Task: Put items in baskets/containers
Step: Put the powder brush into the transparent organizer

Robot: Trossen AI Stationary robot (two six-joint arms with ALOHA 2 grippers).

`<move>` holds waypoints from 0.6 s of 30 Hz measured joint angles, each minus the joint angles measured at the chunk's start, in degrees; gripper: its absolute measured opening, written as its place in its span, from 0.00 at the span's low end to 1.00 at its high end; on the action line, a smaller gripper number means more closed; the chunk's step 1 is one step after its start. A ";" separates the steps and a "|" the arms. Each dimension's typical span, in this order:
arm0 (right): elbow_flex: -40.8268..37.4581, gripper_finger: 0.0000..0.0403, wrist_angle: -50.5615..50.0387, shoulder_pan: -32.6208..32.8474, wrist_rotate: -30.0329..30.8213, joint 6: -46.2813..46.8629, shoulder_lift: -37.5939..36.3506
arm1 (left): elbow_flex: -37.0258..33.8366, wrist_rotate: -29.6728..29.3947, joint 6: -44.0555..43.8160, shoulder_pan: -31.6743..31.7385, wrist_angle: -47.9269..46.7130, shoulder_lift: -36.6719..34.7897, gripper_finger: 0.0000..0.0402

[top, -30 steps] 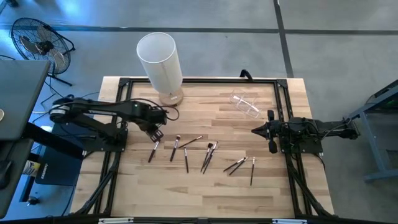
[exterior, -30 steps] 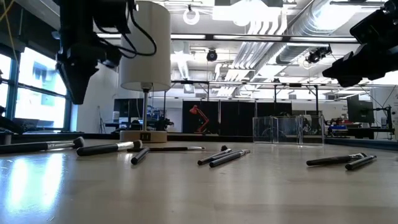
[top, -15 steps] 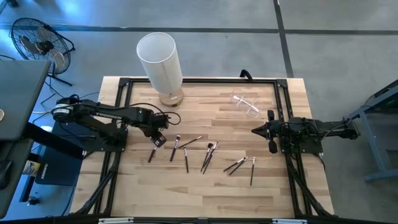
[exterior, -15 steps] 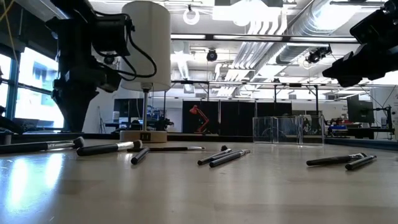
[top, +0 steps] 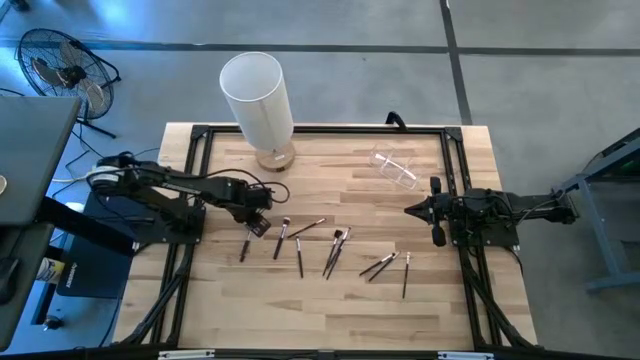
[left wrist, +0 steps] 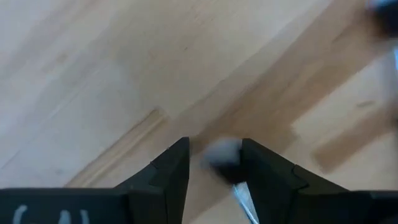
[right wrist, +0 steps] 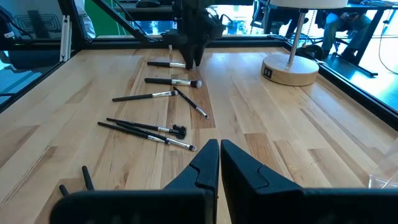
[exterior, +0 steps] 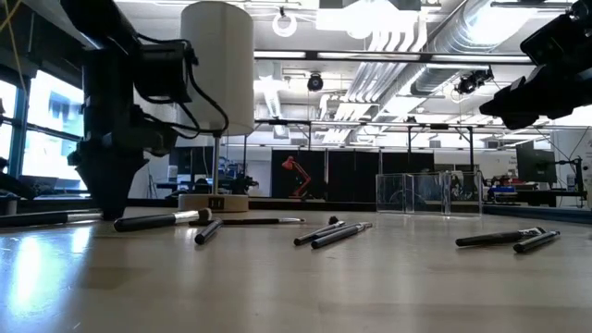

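The left gripper should grab the leftmost brush by its bristle end [left wrist: 225, 152] next, so that the dark handle of the brush stays free to go into the clear holder.
Several thin dark-handled brushes lie flat on the wooden table [top: 330, 195], from the leftmost one [top: 243, 247] to the rightmost [top: 405, 276]. My left gripper [top: 257, 227] points down, low over the leftmost brush. It is open, with a finger on either side of the brush's bristle end [left wrist: 222, 154]; whether they touch it I cannot tell. In the low view the gripper [exterior: 111, 205] hides that end. The tall white cylinder [top: 257, 95] stands on its wooden base at the far left. The small clear holder [top: 395, 167] sits at the far right. My right gripper [top: 410, 210] waits shut at the right edge.
More brushes lie mid-table: one beside the left gripper [top: 281, 238], a crossed group [top: 335, 250] and a pair [top: 380, 265]. A black frame [top: 190, 160] runs around the table. A floor fan [top: 60, 70] stands beyond the far left corner.
My left gripper has come down from well above the table to just over the leftmost brush, shifting slightly toward the near edge. The brushes have not moved.
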 joint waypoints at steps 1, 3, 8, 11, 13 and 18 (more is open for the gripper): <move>0.00 0.03 0.00 -0.01 0.00 0.00 0.00 | 0.12 0.32 0.21 0.00 -0.06 0.56 0.36; 0.00 0.03 0.00 -0.01 0.00 0.00 0.00 | 0.25 0.97 1.23 0.00 0.04 1.63 0.36; -0.01 0.03 0.02 -0.02 0.00 0.01 0.00 | 0.30 1.75 1.45 0.02 0.96 3.75 0.36; -0.02 0.03 0.08 0.00 0.00 0.00 0.04 | 1.36 2.06 1.09 0.04 -0.86 3.96 0.36; -0.01 0.03 0.09 -0.02 0.00 0.00 0.13 | 2.05 1.36 0.65 0.00 -2.31 4.02 0.35; -0.02 0.03 0.11 -0.02 0.00 0.00 0.15 | 2.42 0.53 -2.44 0.00 -3.83 4.10 0.30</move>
